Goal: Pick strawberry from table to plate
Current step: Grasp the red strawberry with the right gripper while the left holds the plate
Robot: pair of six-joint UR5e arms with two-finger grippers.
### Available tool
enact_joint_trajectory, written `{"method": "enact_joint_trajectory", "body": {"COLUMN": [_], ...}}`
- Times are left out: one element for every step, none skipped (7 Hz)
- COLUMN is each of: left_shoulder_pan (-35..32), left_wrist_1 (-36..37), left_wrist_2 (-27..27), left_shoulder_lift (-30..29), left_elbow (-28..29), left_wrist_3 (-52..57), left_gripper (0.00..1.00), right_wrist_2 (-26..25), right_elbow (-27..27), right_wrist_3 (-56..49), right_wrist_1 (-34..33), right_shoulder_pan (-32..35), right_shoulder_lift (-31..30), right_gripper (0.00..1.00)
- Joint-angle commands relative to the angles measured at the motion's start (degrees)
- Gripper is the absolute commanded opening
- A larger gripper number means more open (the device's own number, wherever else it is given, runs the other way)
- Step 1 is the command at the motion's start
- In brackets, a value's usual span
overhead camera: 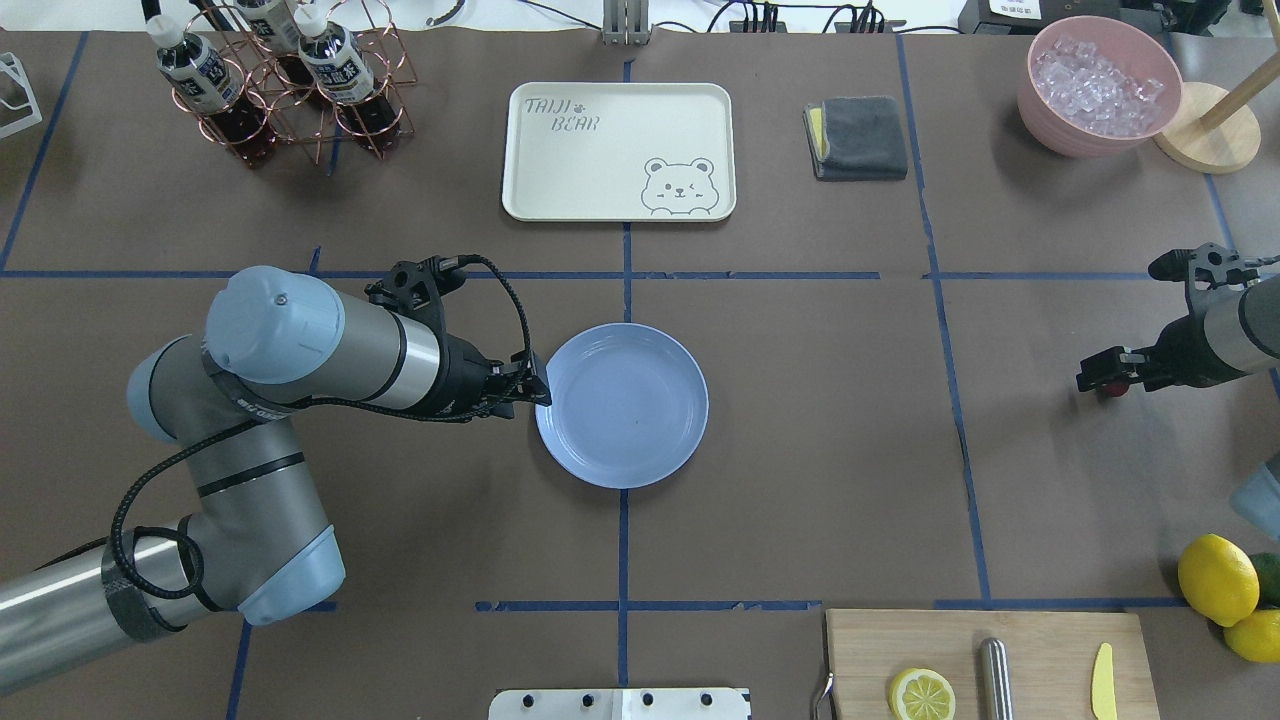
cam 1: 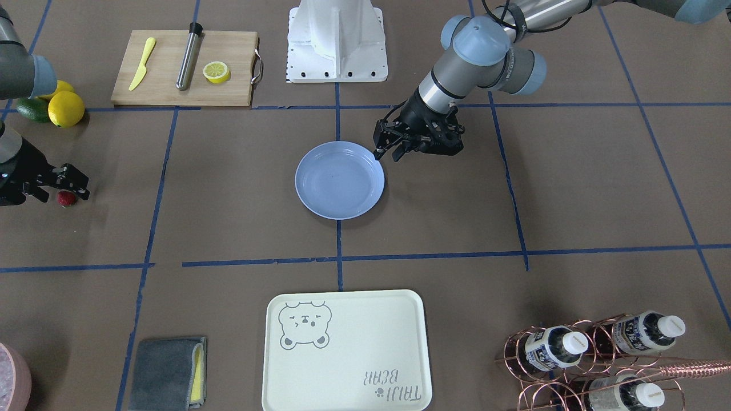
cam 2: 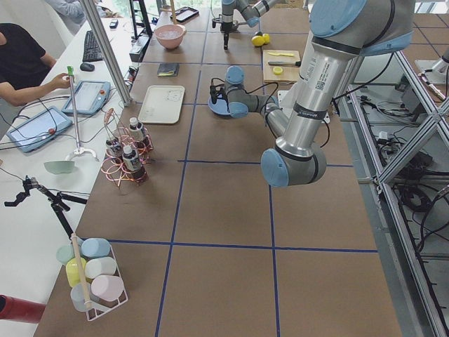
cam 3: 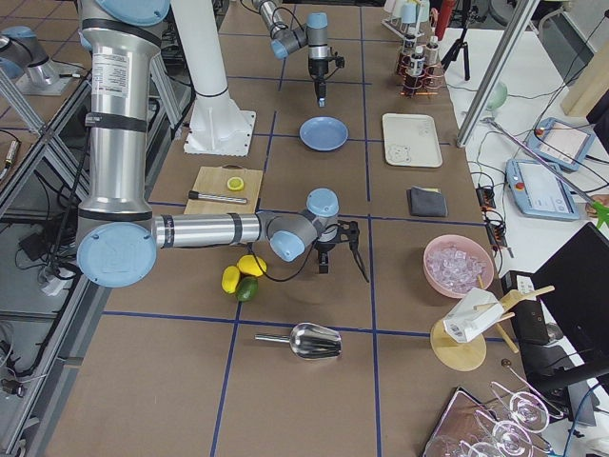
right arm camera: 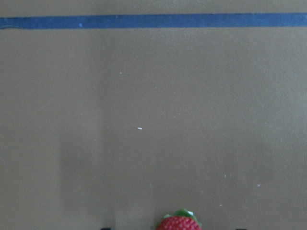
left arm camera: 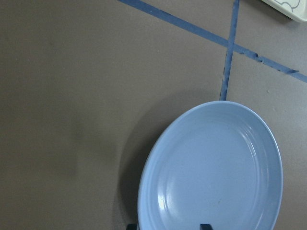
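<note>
My right gripper grabs the strawberry by its red body [cam 1: 66, 199] next, to bring the strawberry to the light-blue plate [cam 1: 340, 180].
The strawberry [cam 1: 67, 198] lies on the brown paper table [cam 1: 240, 171], far out on the robot's right side. My right gripper [cam 1: 61, 194] is low over it and open. In the right wrist view the strawberry [right arm camera: 178, 223] sits between the two fingertips at the bottom edge, not gripped. The light-blue plate [cam 1: 340, 180] rests empty at the table's middle. My left gripper [overhead camera: 538, 385] hovers open at the plate's [overhead camera: 622, 404] rim on the robot's left side. In the left wrist view its tips straddle the edge of the plate [left arm camera: 211, 167].
Two lemons [cam 1: 65, 108] and an avocado [cam 1: 31, 109] lie close behind the right arm. A cutting board [cam 1: 183, 85] carries a lemon half, a yellow knife and a metal rod. On the operators' side are a cream bear tray [cam 1: 345, 351], a folded cloth [cam 1: 168, 374] and a bottle rack [cam 1: 588, 354].
</note>
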Motion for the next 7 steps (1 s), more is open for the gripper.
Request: {"method": "enact_joint_trajectory", "body": {"left_shoulder_pan": [-0.1,-0.1,0.0,-0.1,-0.1,-0.4,-1.6], "left_wrist_1": [0.0,0.0,0.0,0.0,0.0,0.0,0.0], "left_wrist_2": [0.1,0.0,0.1,0.1,0.0,-0.1,-0.3], "left_shoulder_lift": [0.0,0.0,0.0,0.0,0.0,0.1,0.2], "left_elbow": [0.0,-0.1,-0.1,-0.3,-0.6,-0.8,-1.3], "left_wrist_3": [0.0,0.0,0.0,0.0,0.0,0.2,1.0], "left_gripper": [0.53,0.53,0.53,0.53,0.53,0.53,0.53], "right_wrist_2": [0.0,0.2,0.6,0.8,1.0,0.4,-1.1], "right_elbow": [-0.2,-0.1,0.5,2.4,7.6,11.6,13.4], "right_wrist_3": [0.1,0.1,0.1,0.5,8.3,20.3,31.0], "right_wrist_1": [0.0,-0.1,-0.3,-0.6,-1.7,-3.1,-3.6], "right_shoulder_pan": [0.0,0.0,0.0,0.1,-1.2,-6.0,-10.5], "right_shoulder_lift": [0.1,0.1,0.2,0.1,0.3,4.0,9.0], "right_gripper": [0.39,0.04,0.00,0.00,0.00,0.00,0.00]}}
